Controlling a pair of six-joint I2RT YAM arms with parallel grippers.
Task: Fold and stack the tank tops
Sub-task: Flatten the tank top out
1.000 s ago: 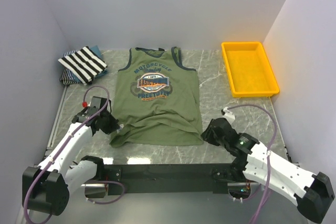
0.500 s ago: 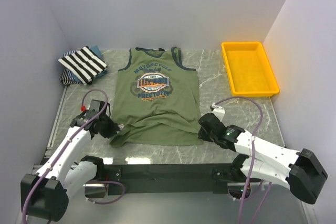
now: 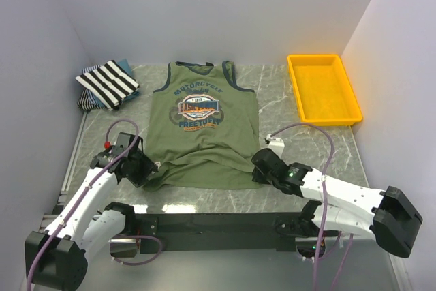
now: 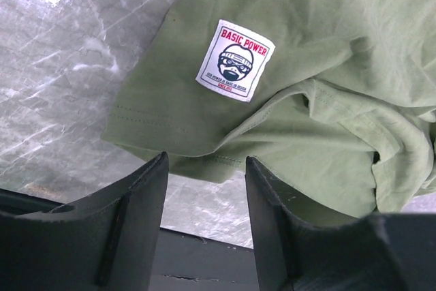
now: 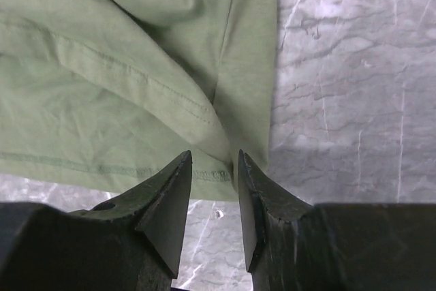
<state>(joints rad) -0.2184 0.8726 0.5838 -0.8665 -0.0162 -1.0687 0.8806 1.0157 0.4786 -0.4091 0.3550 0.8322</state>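
Note:
My right gripper picks up the olive-green tank top's hem corner (image 5: 224,172) next, opposite my left gripper, to spread the tank top flat for folding.
An olive-green tank top (image 3: 204,131) with navy trim and a chest print lies flat mid-table, its hem rumpled toward me. My left gripper (image 3: 146,168) is at the hem's left corner, open; in the left wrist view the gripper (image 4: 204,166) has bare marble between its fingers and the hem and a white label (image 4: 236,68) just beyond the tips. My right gripper (image 3: 258,166) is at the hem's right corner, open, and the hem corner (image 5: 225,168) lies at the gripper (image 5: 214,157) tips. A striped tank top (image 3: 107,83) lies folded on a bluish one (image 3: 127,69) at the back left.
A yellow plastic tray (image 3: 348,93) stands at the back right, nothing in it. White walls close in the marble table (image 3: 300,141) on three sides. A dark rail (image 3: 218,221) runs along the near edge between the arm bases.
My left gripper has moved nearer the hem's left corner, open and not yet holding it. The right arm has swung left and forward, bringing its open jaws up to the hem's right corner.

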